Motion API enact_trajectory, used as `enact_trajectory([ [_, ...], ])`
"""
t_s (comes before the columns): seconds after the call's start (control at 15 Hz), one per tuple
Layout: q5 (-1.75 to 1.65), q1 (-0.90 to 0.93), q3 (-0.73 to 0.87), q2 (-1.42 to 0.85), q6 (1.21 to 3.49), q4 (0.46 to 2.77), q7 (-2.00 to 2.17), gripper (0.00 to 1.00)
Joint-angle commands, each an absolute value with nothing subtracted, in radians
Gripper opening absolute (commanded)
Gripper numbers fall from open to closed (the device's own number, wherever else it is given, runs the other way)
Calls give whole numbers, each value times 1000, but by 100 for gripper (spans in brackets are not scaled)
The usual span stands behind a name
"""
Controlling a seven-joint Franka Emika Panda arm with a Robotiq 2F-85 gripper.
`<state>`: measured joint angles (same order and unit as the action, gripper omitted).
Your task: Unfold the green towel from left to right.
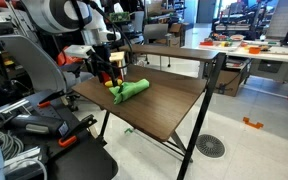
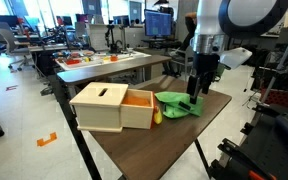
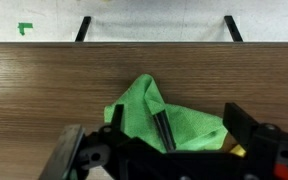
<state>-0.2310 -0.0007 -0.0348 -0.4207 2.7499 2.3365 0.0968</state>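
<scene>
My gripper grabs the crumpled fold at its dark narrow strip next, to draw that end of the towel across and unfold the green towel.
The green towel lies crumpled and folded on the brown wooden table. It also shows in both exterior views. My gripper is right over the towel, a little above its surface. Its black fingers stand apart, one at each side of the cloth, so it is open. A dark narrow strip runs across the towel between them. In both exterior views the gripper points straight down onto one end of the towel.
A light wooden box with an orange inside stands on the table beside the towel, with a small yellow thing between them. The table's far edge is close. Desks, chairs and cables surround the table.
</scene>
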Motion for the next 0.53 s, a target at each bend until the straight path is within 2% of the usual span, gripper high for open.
enact_trajectory([
  [0.0,-211,34,-1,-435,2756,2324,75,100],
  [0.47,-200,44,-7,-500,2784,2251,67,100],
])
